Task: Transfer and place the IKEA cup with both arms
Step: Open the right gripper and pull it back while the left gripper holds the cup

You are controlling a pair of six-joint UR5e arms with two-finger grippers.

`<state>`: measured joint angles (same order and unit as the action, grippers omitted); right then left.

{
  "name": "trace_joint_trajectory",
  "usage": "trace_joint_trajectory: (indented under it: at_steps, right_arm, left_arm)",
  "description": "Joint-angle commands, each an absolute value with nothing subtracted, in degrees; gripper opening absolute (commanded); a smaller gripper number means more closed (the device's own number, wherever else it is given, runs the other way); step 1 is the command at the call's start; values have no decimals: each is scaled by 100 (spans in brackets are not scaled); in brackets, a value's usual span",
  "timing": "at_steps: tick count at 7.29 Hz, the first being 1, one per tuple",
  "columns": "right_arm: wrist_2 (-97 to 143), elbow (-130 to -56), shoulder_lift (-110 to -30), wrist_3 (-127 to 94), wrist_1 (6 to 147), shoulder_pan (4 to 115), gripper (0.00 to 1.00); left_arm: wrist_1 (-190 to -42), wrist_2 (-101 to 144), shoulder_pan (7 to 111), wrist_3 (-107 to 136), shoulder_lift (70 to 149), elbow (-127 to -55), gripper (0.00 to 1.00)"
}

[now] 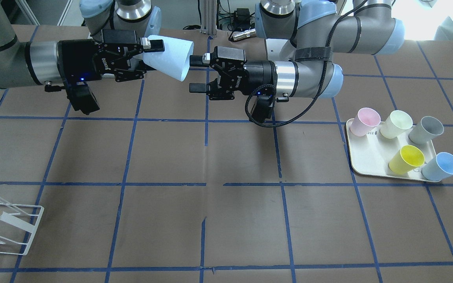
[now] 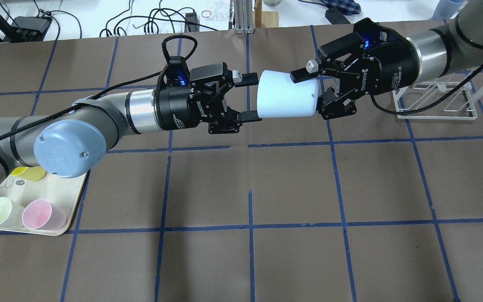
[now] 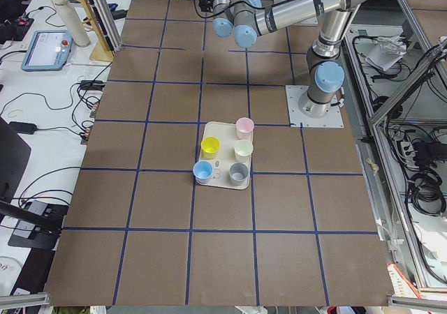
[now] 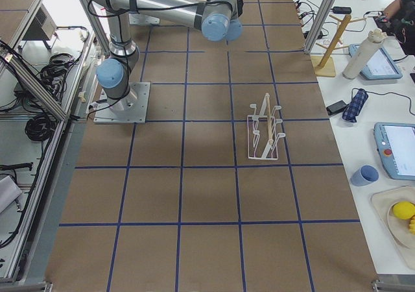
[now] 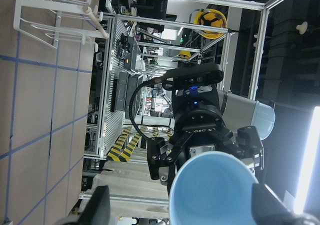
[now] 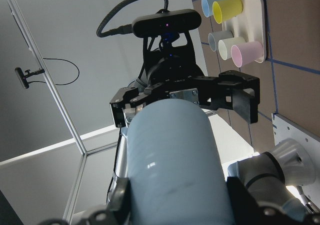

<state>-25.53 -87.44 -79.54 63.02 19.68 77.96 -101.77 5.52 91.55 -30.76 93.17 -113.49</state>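
Note:
My left gripper grabs the light blue IKEA cup by its rim [image 1: 186, 61] next, to transfer the cup onto the cream tray [image 1: 370, 153].
The IKEA cup [image 2: 286, 100], light blue, lies on its side in the air, held by its narrow base end in my right gripper [image 2: 308, 92], which is shut on it. It also shows in the front view [image 1: 170, 57] in the right gripper [image 1: 151, 57]. My left gripper [image 2: 253, 97] is open, facing the cup's wide mouth, its fingertips [image 2: 250, 78] level with the rim on either side and not closed on it. In the left wrist view the cup's sky-blue mouth [image 5: 215, 190] sits between the blurred fingers [image 5: 100, 205]. In the right wrist view the cup [image 6: 175, 160] fills the jaws.
A cream tray [image 1: 368, 157] at the robot's left holds pink [image 1: 364, 122], pale green [image 1: 396, 124], grey [image 1: 426, 129], yellow [image 1: 406, 159] and paler blue [image 1: 441, 166] cups. A white wire rack [image 2: 434, 100] stands behind the right gripper.

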Motion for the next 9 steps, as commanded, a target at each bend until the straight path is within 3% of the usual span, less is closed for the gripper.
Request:
trace_joint_trajectory:
  at_steps: [1,3,5,7,8,9]
  right_arm:
    - [-2382,-8745,-7867,6310,1986,7892,39]
    - [-2373,-8745,-7857,6302,1986,7910,39]
    - [-2373,-8745,-7857,6302,1960,7901,41]
    - [-2373,-8745,-7884,6302,1951,7901,41]
    - [-2373,-8745,-7884,6302,1951,7910,42]
    - [-2373,-8754,-7892,6293,1942,7910,49]
  left_arm:
    - [-10187,607,9255,-3111,9212,-11469,100]
    - [-10169,606,9246,-3129,9158,-11628,95]
    - [-10151,606,9159,-3303,9228,-11619,60]
    - [-10151,598,9158,-3314,9176,-11576,17]
    - [-10090,598,9158,-3322,9176,-11575,2]
    - [-9925,589,9158,-3279,9176,-11610,0]
